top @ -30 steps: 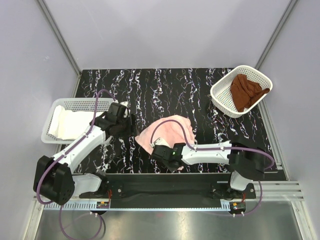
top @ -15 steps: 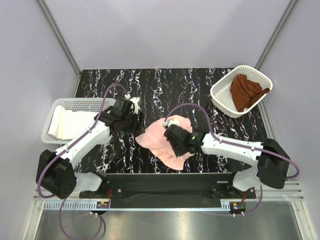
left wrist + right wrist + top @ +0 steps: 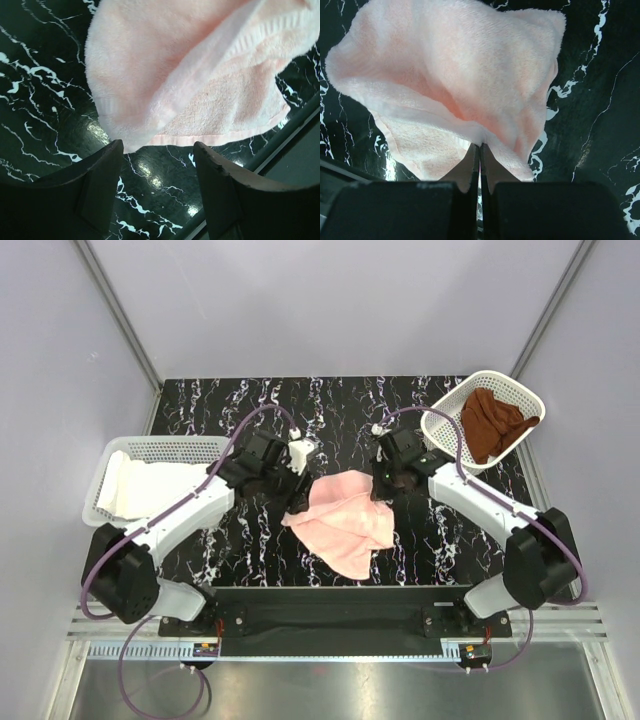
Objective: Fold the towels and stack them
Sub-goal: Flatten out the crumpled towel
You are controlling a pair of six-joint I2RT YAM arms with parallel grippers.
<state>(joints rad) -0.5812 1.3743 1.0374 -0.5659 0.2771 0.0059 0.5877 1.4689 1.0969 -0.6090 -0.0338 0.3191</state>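
My left gripper should next grab the pink towel's hem corner [image 3: 289, 520] [image 3: 132, 144], across from where my right gripper pinches the towel. Then it can stretch the towel flat for folding.
A pale pink towel [image 3: 345, 525] lies rumpled mid-table, partly lifted at its far right. My right gripper [image 3: 384, 486] is shut on a fold of that edge; in the right wrist view the closed fingertips [image 3: 480, 146] pinch the pink towel [image 3: 455, 65], which hangs out in front of them. My left gripper [image 3: 298, 502] hovers at the towel's left edge, open. In the left wrist view the pink towel's [image 3: 190, 75] hem lies just beyond the left gripper [image 3: 159, 150], with only bare table between its fingers. A white towel [image 3: 128, 486] lies in the left basket. A rust-brown towel [image 3: 492, 423] lies bunched in the right basket.
The white mesh basket [image 3: 165, 444] with the white towel sits at the table's left edge. A second mesh basket [image 3: 437, 443] stands at the far right corner, close behind my right arm. The table is black marble-patterned [image 3: 330, 405], with grey walls around it.
My right gripper stayed shut on the pink towel and swung up and toward the back, carrying the cloth with it. My left gripper moved right to the towel's left edge.
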